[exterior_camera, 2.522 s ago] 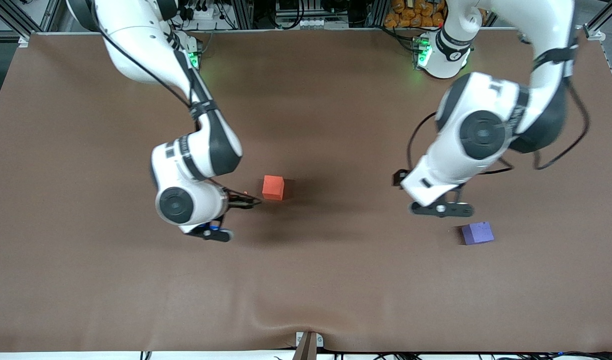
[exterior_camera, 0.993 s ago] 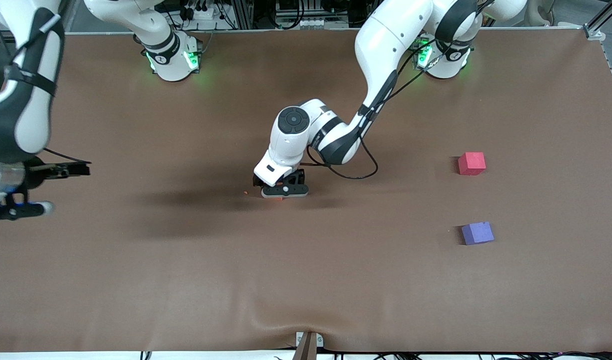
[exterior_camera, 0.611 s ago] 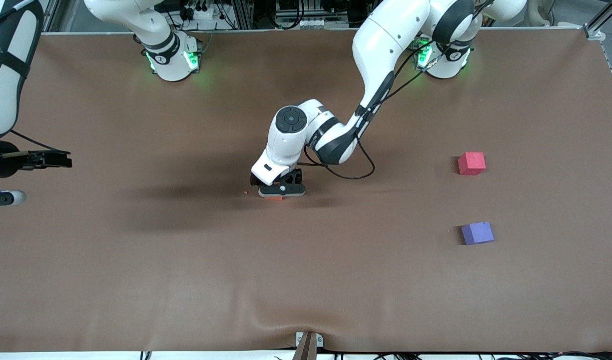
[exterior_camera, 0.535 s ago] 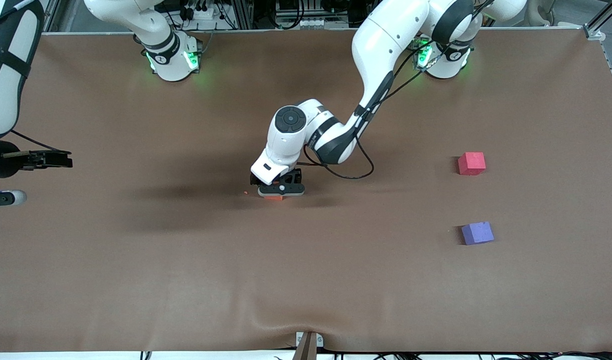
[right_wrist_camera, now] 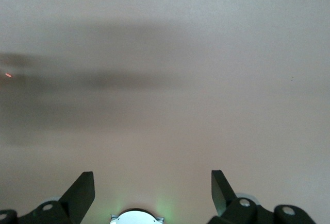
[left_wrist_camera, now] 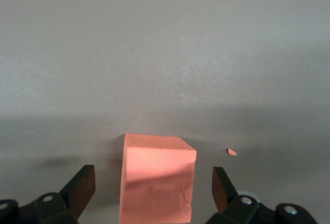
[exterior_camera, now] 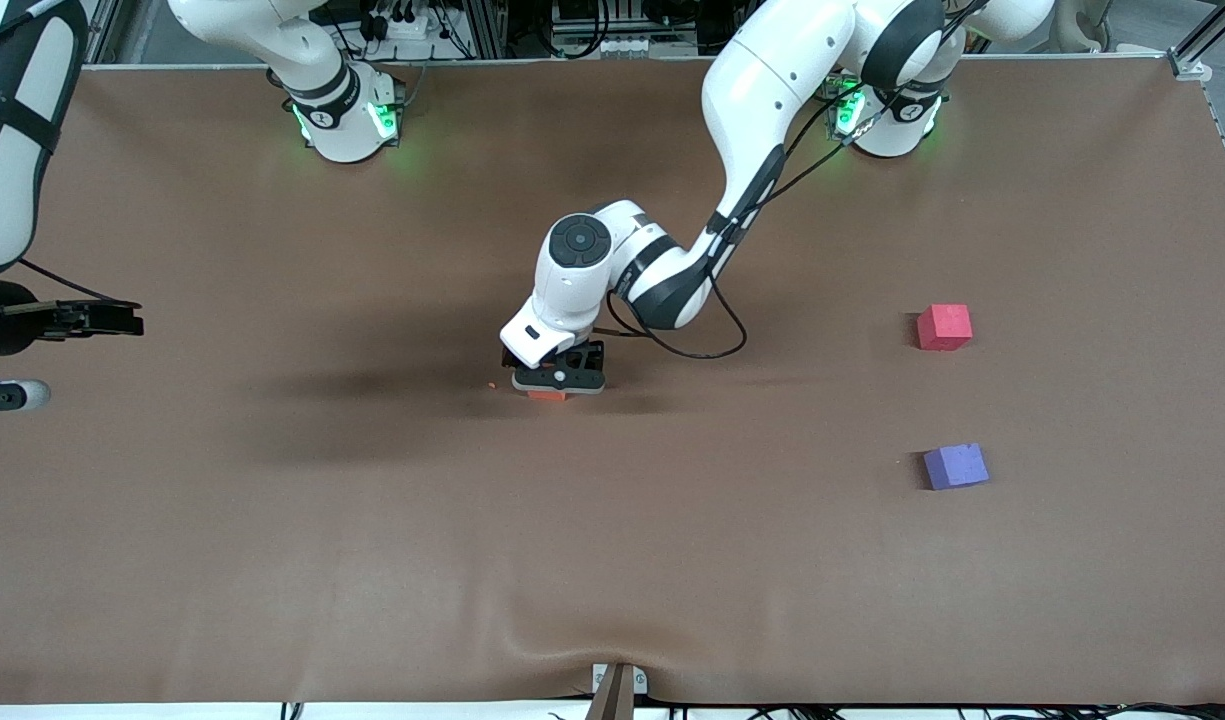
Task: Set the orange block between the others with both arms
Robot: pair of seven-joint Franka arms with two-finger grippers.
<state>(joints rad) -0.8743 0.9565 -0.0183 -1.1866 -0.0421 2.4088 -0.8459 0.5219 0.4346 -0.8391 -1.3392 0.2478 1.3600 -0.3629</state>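
The orange block (left_wrist_camera: 157,183) needs to go between the other blocks, so I should next take hold of it by its opposite sides with my left gripper.
The orange block (left_wrist_camera: 157,183) sits on the brown table near its middle; in the front view only a sliver (exterior_camera: 547,395) shows under the left gripper. My left gripper (left_wrist_camera: 153,188) hovers just above it, open, one finger off to each side of the block (exterior_camera: 560,380). The pinkish-red cube (exterior_camera: 944,327) and the purple cube (exterior_camera: 956,466) lie apart toward the left arm's end, the purple one nearer the front camera. My right gripper (right_wrist_camera: 153,193) hangs open and empty over bare table at the right arm's end (exterior_camera: 2,396).
A tiny orange crumb (exterior_camera: 491,385) lies on the table beside the orange block, also seen in the left wrist view (left_wrist_camera: 232,152). The brown table cloth (exterior_camera: 612,560) has a small wrinkle at its front edge.
The left arm swung from near the purple cube to the orange block and came down a long way to just above it. The right arm drew away from the block to its end of the table.
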